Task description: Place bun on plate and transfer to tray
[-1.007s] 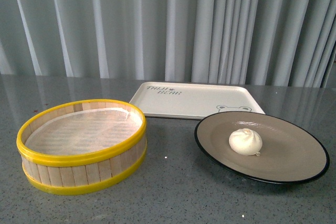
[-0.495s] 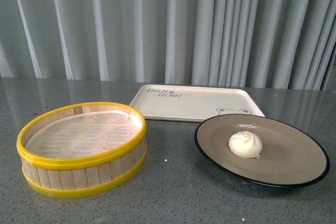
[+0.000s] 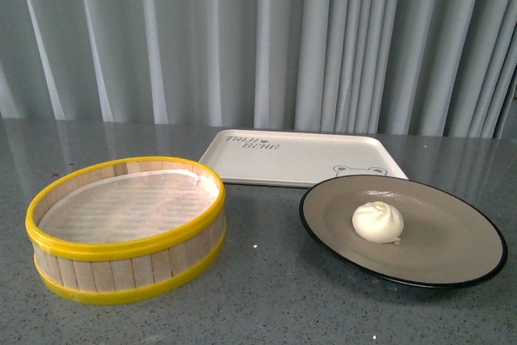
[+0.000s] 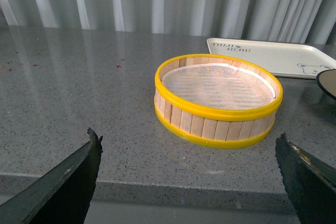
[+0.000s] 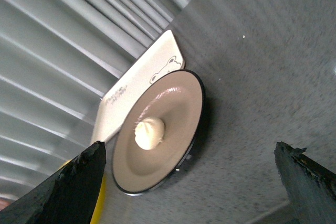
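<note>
My right gripper will next hold the plate by its black rim (image 5: 190,148). Then it can carry the bun over to the cream tray (image 5: 137,80).
The white bun (image 3: 377,221) sits near the middle of the beige plate (image 3: 452,240) with the black rim, on the table's right side. Just behind the plate lies the cream tray (image 3: 299,155) with lettering and a bear face. Neither arm shows in the front view. In the right wrist view the bun (image 5: 149,132) rests on the plate (image 5: 176,108), with the tray (image 5: 142,85) beyond it; my right gripper (image 5: 191,174) is open and held back from the plate. My left gripper (image 4: 189,174) is open over the table's near edge, with nothing between its fingers.
A round wooden-slat steamer basket (image 3: 128,228) with yellow rims and a paper liner stands at the left, also in the left wrist view as the basket (image 4: 218,98). A grey curtain hangs behind the speckled grey table (image 3: 266,296). The table's front edge (image 4: 184,184) runs below the left gripper.
The front view has shifted slightly, so everything sits a little lower in frame than a second ago. The bun, plate, tray and basket keep their places relative to each other.
</note>
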{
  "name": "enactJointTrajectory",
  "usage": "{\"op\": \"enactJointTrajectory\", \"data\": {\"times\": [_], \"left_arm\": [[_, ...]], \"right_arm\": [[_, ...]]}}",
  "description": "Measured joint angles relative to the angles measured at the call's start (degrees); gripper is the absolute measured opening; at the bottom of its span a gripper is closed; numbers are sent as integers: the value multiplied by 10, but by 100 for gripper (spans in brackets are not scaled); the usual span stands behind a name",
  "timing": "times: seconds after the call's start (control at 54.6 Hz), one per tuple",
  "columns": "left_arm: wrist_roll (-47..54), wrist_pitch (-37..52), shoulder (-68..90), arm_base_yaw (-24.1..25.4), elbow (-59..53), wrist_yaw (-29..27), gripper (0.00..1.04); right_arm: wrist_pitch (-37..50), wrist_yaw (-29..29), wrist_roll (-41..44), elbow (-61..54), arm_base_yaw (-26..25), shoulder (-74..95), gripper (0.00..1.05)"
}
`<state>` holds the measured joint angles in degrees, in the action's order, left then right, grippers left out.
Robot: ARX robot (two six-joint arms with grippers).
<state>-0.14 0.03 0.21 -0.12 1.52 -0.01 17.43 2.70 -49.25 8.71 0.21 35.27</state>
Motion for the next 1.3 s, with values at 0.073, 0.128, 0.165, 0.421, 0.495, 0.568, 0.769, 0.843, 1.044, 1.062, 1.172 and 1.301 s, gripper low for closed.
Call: {"op": "enactJointTrajectory", "data": {"times": [0.073, 0.128, 0.165, 0.421, 0.495, 0.568, 0.769, 0.843, 1.044, 1.062, 1.172, 1.301], "left_arm": [[0, 0, 0, 0, 0, 0, 98], [0, 0, 0, 0, 0, 0, 98], [0, 0, 0, 0, 0, 0, 98], [0, 0, 0, 0, 0, 0, 98], [0, 0, 0, 0, 0, 0, 98], [0, 0, 0, 0, 0, 0, 98], [0, 0, 0, 0, 0, 0, 98], [0, 0, 0, 0, 0, 0, 98], [0, 0, 0, 0, 0, 0, 98], [0, 0, 0, 0, 0, 0, 98], [0, 0, 0, 0, 0, 0, 98], [0, 0, 0, 0, 0, 0, 98]], "right_arm": [[52, 1, -80, 12, 12, 83, 96], [77, 2, -122, 19, 26, 137, 96], [96, 5, -159, 27, 38, 174, 96], [165, 0, -289, 84, 87, 365, 96], [166, -10, -296, 97, 87, 389, 96], [167, -14, -299, 108, 87, 404, 96], [178, -31, -301, 138, 87, 450, 96], [178, -39, -301, 149, 86, 467, 96], [189, -44, -301, 170, 86, 504, 96], [190, -45, -301, 172, 86, 508, 96], [196, -51, -300, 183, 86, 526, 96], [198, -57, -298, 196, 83, 546, 96]]}}
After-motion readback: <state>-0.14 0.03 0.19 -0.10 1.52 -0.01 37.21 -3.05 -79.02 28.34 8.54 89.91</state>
